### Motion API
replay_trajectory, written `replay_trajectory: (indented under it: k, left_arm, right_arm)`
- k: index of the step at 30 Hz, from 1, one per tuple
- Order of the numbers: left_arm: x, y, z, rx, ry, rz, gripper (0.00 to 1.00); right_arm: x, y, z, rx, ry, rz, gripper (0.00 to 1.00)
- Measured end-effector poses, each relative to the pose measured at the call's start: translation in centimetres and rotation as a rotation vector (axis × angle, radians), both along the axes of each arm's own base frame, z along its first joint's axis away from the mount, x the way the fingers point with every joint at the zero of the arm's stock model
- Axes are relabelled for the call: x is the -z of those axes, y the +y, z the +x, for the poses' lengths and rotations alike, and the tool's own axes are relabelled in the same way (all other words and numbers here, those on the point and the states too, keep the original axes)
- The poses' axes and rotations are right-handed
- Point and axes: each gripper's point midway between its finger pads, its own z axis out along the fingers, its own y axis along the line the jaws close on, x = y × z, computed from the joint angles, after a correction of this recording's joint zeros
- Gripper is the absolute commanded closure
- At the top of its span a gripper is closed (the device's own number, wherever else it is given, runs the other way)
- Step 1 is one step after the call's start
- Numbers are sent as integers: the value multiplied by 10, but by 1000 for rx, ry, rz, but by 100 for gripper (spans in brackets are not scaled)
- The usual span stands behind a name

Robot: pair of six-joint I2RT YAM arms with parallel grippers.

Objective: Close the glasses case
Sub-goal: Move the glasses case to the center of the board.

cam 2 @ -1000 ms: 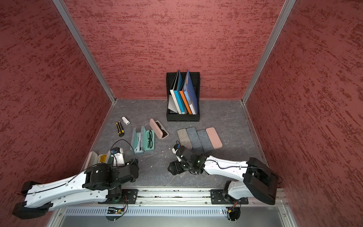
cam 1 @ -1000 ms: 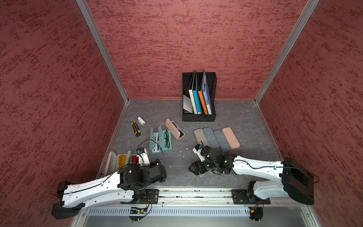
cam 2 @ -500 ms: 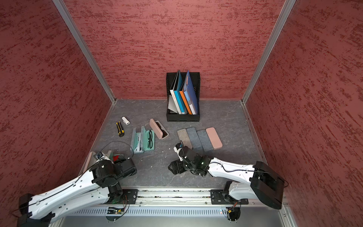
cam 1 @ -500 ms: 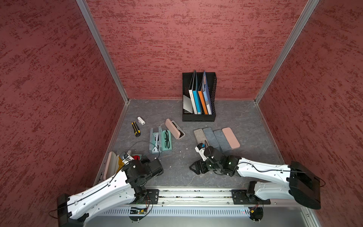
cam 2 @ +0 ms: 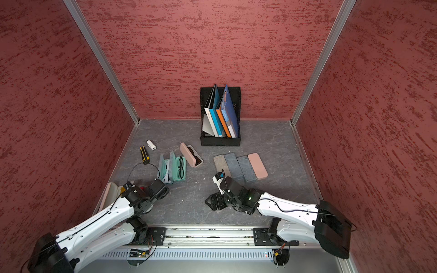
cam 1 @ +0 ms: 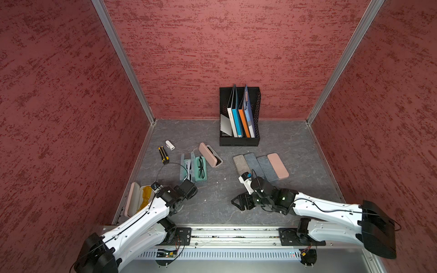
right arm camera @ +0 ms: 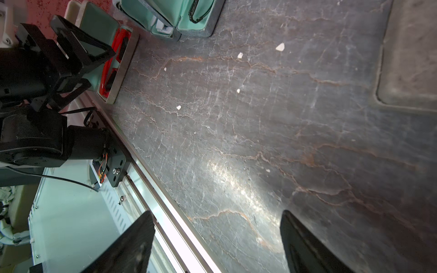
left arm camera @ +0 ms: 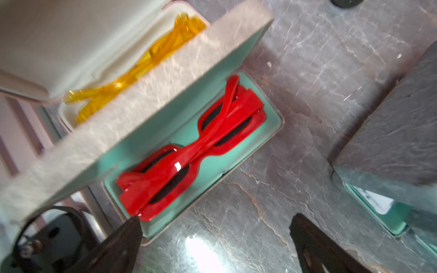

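My left gripper grabs the base's long rim away from the lid next, to move the glasses case [left arm camera: 267, 132] with its lid free to close.
The glasses case [left arm camera: 267, 132] is grey outside and teal inside, and it lies open with red glasses [left arm camera: 189, 151] in it. Its lid [left arm camera: 132, 113] stands half raised and looks blurred. My left gripper [left arm camera: 216, 227] is open over bare table next to the case, one fingertip [left arm camera: 130, 229] at the case's end corner, holding nothing. In the top views the left arm covers most of this case; a bit of red [cam 2: 142, 188] shows. My right gripper [right arm camera: 216, 219] is open and empty above the table's front edge, also seen in both top views [cam 1: 238, 203].
A white case with yellow glasses [cam 1: 142, 198] lies open at the left wall. Farther back are two open teal cases [cam 1: 194, 167], an open pink case [cam 1: 210, 154], a row of closed cases [cam 1: 260, 165], a file holder [cam 1: 238, 118] and a utility knife [cam 1: 163, 154].
My left gripper has shifted away from the front rail toward the back and opened slightly wider; its elbow swung right. The right arm's elbow has swung right and toward the front, its gripper only slightly right.
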Motion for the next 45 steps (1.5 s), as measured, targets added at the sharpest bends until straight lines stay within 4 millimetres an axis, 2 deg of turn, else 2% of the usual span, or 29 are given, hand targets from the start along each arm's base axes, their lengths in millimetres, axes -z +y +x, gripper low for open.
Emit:
replay_trajectory:
  k: [8, 13, 14, 16, 18, 20, 23, 27, 28, 30, 34, 40, 45]
  left_arm:
    - [12, 3, -2, -79, 10, -112, 0]
    - [21, 13, -6, -204, 54, -150, 0]
    - [23, 16, -8, -236, 71, -154, 3]
    - [26, 22, -13, -299, 97, -153, 15]
    - [28, 28, -18, -352, 120, -153, 37]
    - [29, 31, -21, -387, 124, -163, 51]
    - [30, 33, -22, -415, 126, -192, 63]
    - [35, 32, -20, -409, 147, -215, 91]
    - [37, 31, -19, -408, 154, -217, 94]
    - [40, 31, -20, -398, 186, -208, 98]
    - [42, 28, -17, -358, 204, -197, 100]
    - [40, -4, -2, -202, 181, -204, 100]
    - [42, -24, -1, -144, 180, -199, 100]
  right_arm:
    - [-6, -5, -1, 4, -11, 9, 16]
    - [-5, -8, -3, 2, -8, -3, 16]
    - [-5, -9, -4, 1, -10, -3, 16]
    - [-6, -12, -5, 0, -13, -6, 16]
    - [-7, -15, -7, 1, -17, -6, 16]
    - [-7, -18, -7, 3, -23, -5, 16]
    - [-7, -21, -8, 6, -26, -8, 16]
    - [-6, -23, -9, 4, -30, -12, 16]
    - [-7, -24, -9, 4, -31, -13, 16]
    - [-8, -25, -9, 5, -37, -10, 16]
    - [-13, -29, -11, 4, -50, -2, 16]
    - [-18, -34, -11, 12, -66, 1, 16]
    - [-18, -38, -12, 14, -66, -5, 16]
